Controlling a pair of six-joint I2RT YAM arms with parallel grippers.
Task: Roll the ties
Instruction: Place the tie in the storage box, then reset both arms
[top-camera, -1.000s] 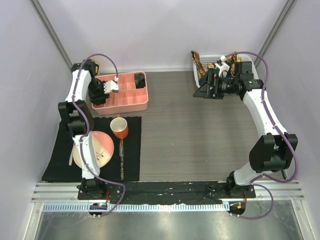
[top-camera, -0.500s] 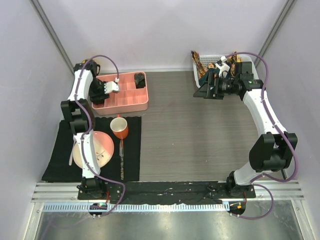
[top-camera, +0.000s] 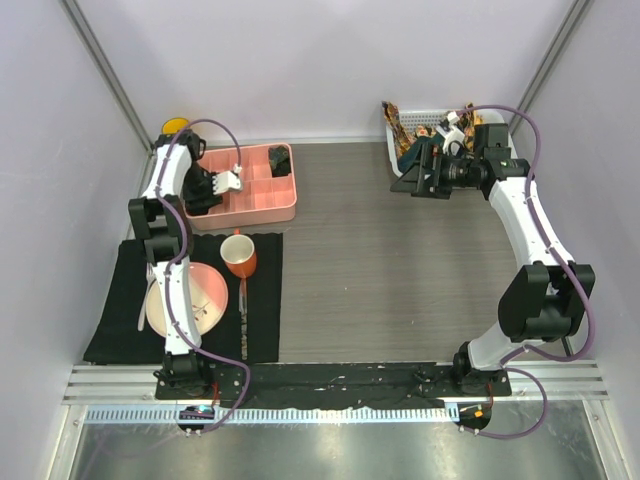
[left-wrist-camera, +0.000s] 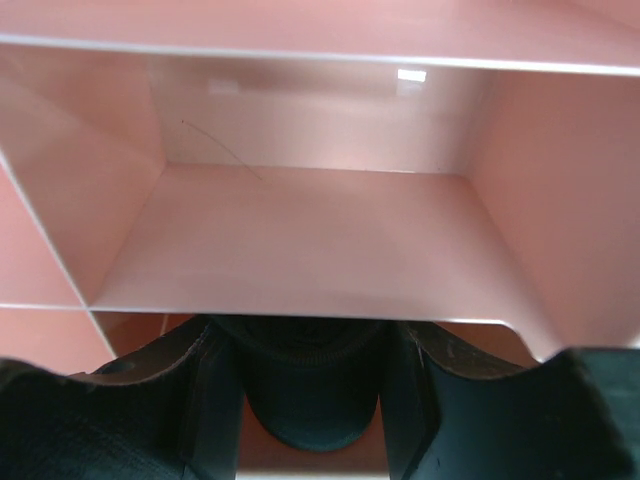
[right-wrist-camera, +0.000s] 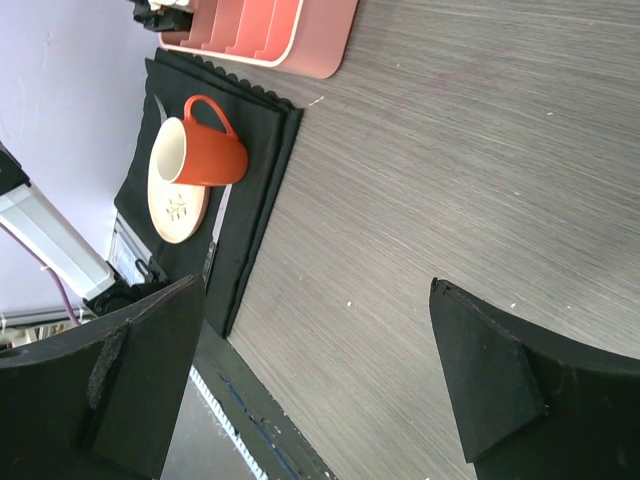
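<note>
My left gripper should release the dark rolled tie now: the tie is low between the sides of a tray section behind the pink divider and would rest in that section.
My left gripper reaches into the left end of the pink divided tray. In the left wrist view its fingers are shut on a dark rolled tie, low in a compartment behind a pink divider. Another dark rolled tie sits in a back right compartment. At the back right, an orange-yellow patterned tie hangs out of the white basket. My right gripper hovers open in front of that basket; in its wrist view, only bare table shows between its fingertips.
A black mat at the near left carries an orange mug, a pink plate and cutlery. A yellow object shows behind the left arm. Grey walls close in on three sides.
The left arm has lowered, its gripper staying in the tray with the rolled tie. The right gripper has edged slightly to the right.
</note>
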